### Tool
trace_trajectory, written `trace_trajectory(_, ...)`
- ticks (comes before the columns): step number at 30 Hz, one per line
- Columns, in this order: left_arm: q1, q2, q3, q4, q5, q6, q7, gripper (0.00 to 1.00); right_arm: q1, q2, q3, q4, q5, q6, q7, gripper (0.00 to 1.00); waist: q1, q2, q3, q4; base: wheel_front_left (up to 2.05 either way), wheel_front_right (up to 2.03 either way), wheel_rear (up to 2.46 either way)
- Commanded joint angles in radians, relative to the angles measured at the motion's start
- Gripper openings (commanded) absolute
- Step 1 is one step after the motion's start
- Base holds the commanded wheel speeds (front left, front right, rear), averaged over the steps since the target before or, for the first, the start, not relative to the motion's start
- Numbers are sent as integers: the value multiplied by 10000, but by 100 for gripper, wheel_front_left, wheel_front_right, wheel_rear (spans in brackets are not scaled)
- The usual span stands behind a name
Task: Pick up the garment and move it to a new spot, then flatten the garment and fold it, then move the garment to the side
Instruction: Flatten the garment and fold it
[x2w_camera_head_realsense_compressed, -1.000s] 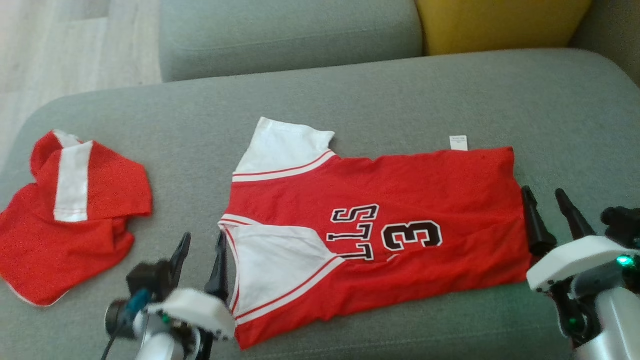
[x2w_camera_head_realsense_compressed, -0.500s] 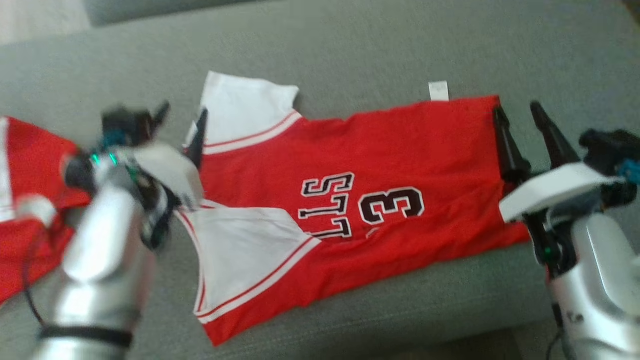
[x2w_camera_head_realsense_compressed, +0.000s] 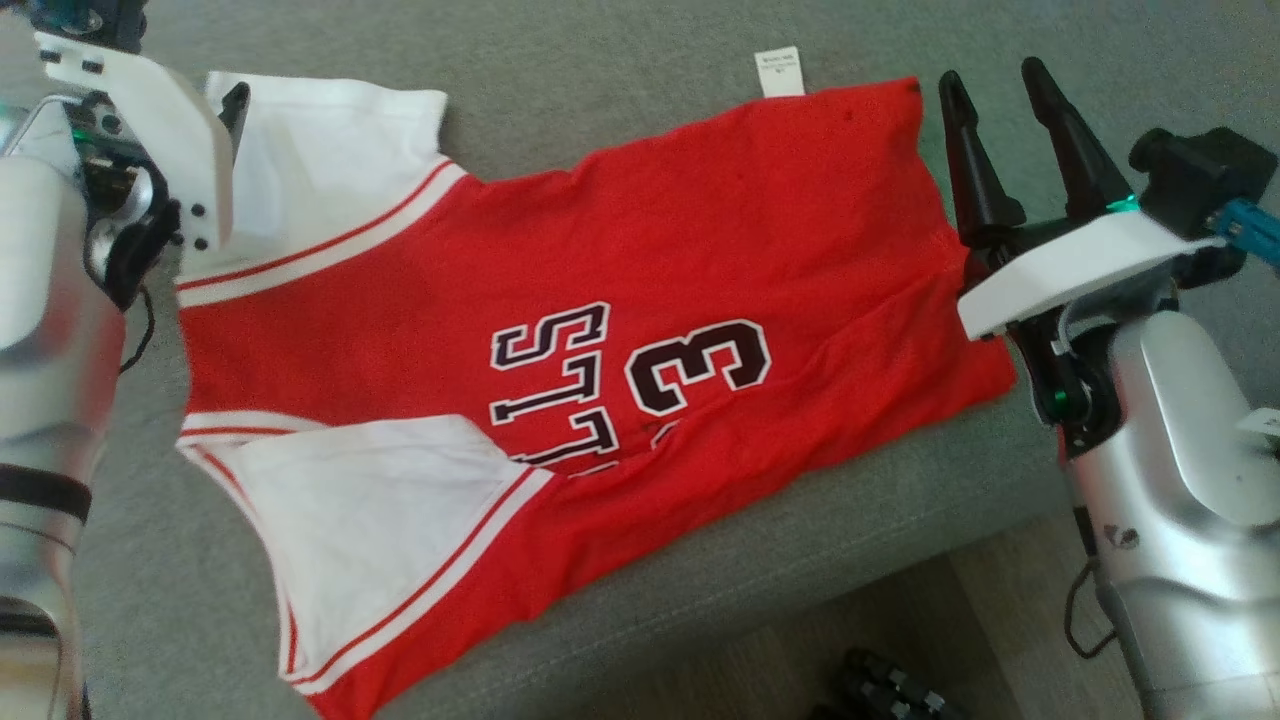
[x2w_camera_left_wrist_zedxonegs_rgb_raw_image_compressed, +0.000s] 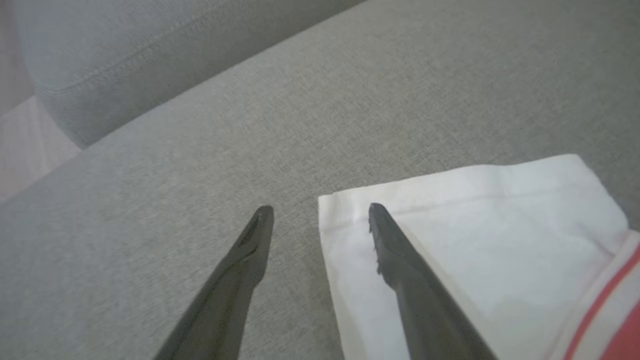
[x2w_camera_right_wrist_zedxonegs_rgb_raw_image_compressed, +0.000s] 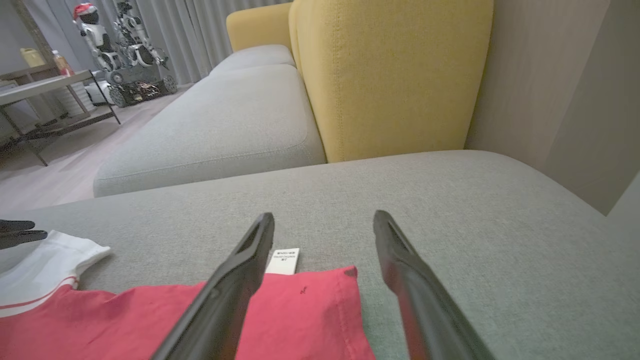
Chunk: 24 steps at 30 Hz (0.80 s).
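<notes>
My right gripper takes hold of the jersey by its hem corner near the white tag next, since the jersey's red body lies flat on the seat.
The garment is a red jersey with white sleeves and a black "3", lying flat across the grey sofa seat. My left gripper is open over the far white sleeve: one finger above the sleeve's corner, the other above bare cushion. In the head view its white wrist housing covers most of it. My right gripper stands open beside the far corner of the red hem, just past the white tag, with nothing between its fingers.
The seat's front edge runs close under the jersey, with wooden floor and a dark object below it. A yellow back cushion rises behind the seat. A table and wheeled robots stand far off.
The head camera has tipped down and closer. My left arm has gone from the near sleeve to the far sleeve. My right gripper has moved along the hem to its far corner. Both stayed open.
</notes>
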<state>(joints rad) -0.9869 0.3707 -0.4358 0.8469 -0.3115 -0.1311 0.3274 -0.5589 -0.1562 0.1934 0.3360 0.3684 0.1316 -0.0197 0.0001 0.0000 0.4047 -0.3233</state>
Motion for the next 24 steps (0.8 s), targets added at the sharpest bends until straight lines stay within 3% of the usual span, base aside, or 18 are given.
trace_trajectory(1,-550,535,99,-220,-264,7,174,100,-272,80,187,-250,36,-9,-138,100,-1,0,233,-251,0,0,0)
trace_trajectory(10,-976,1004,-1289,-4,-1052,5,701,97,-533,86,291,111,144,-9,-402,100,-1,0,371,-381,0,0,0)
trace_trajectory(11,-963,964,-1419,-11,-1205,5,758,0,-544,65,273,151,146,-9,-413,100,-1,0,366,-345,0,0,0)
trace_trajectory(18,-975,834,-1794,-473,-2161,5,325,0,-779,-332,44,446,280,-9,-178,100,-1,0,220,268,0,0,0)
trace_trajectory(24,-711,443,-1475,-1187,-2257,215,-2041,0,-1221,-1189,114,868,701,-9,933,100,-1,0,-63,1402,0,0,0)
